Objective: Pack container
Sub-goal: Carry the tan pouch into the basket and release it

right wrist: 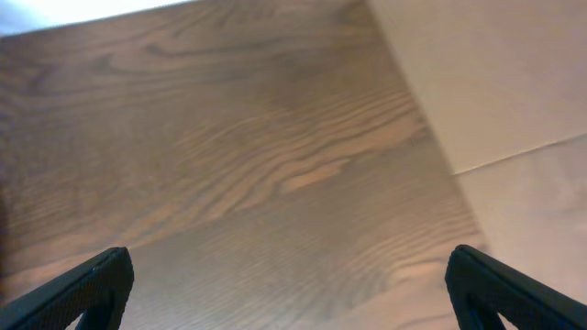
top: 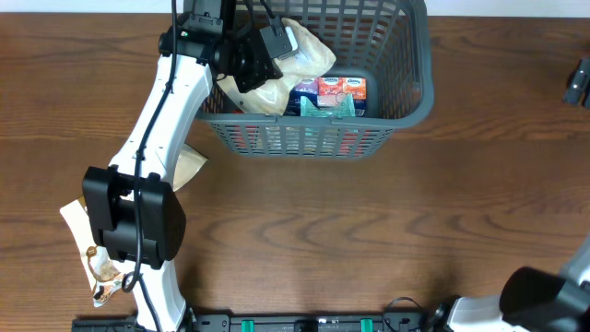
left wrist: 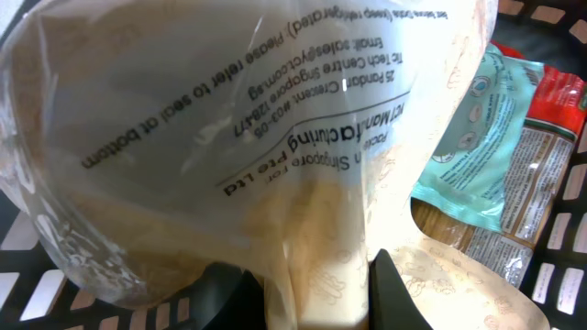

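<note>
My left gripper should open now. The bag's lower edge is inside the container's front rim, so the bag would settle on the packets.
The dark grey slotted container (top: 406, 101) stands at the table's back middle. It holds red and blue snack packets (top: 339, 92) and a teal packet (left wrist: 481, 137). My left gripper (top: 263, 57) is over the container's left end, shut on a clear bag of pale beige food (top: 300, 60). In the left wrist view the bag (left wrist: 275, 128) fills the frame, pinched between the fingers (left wrist: 316, 293). The right gripper (right wrist: 289, 284) is open and empty over bare wood; only a dark part of it shows at the overhead view's right edge (top: 579, 83).
A tan packet (top: 189, 166) lies on the table beside the left arm. A printed snack bag (top: 92, 254) lies at the front left, partly under the arm base. The table's right edge (right wrist: 440, 137) shows in the right wrist view.
</note>
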Controlling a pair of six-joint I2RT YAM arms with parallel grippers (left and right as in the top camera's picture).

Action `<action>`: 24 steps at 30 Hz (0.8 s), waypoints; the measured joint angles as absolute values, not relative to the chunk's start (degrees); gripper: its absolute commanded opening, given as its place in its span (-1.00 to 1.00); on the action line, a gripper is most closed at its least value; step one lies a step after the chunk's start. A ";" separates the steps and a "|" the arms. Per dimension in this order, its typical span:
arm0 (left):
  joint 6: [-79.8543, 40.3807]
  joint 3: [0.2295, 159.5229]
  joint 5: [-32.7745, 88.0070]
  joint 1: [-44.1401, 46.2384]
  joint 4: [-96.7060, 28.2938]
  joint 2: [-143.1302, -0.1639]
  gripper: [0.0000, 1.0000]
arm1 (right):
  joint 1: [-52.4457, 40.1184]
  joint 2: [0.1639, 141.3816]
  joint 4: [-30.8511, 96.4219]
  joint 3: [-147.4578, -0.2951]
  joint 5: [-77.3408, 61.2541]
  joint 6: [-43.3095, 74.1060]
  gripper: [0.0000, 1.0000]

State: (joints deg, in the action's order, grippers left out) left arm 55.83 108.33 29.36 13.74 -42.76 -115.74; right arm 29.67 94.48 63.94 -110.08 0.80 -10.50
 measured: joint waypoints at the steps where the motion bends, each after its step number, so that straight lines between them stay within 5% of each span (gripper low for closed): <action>1: 55.90 108.33 29.47 13.74 -42.85 -115.74 -0.72 | 29.69 95.50 63.94 -110.08 0.12 -10.46 0.99; 7: 56.49 108.05 29.41 13.74 -42.89 -115.74 -0.27 | 29.69 100.73 63.92 -110.06 -2.98 -10.28 0.99; 9: 56.84 107.90 28.93 13.74 -43.07 -115.74 0.02 | 29.69 101.65 63.90 -110.02 -3.84 -10.28 0.99; 10: 56.84 107.79 28.69 13.74 -43.11 -115.74 0.33 | 29.69 101.86 63.90 -110.00 -4.23 -10.28 0.98; 15: 55.96 107.48 28.08 13.74 -43.07 -115.74 0.70 | 29.69 101.97 63.46 -109.97 -5.34 -10.28 0.99; 24: 47.24 111.33 23.46 13.74 -46.02 -115.09 0.93 | 29.69 101.97 63.55 -109.97 -7.49 -10.28 0.98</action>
State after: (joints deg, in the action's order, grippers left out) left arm 47.24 111.33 23.46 13.74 -46.02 -115.09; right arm 29.69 101.97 63.55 -109.97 -7.49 -10.28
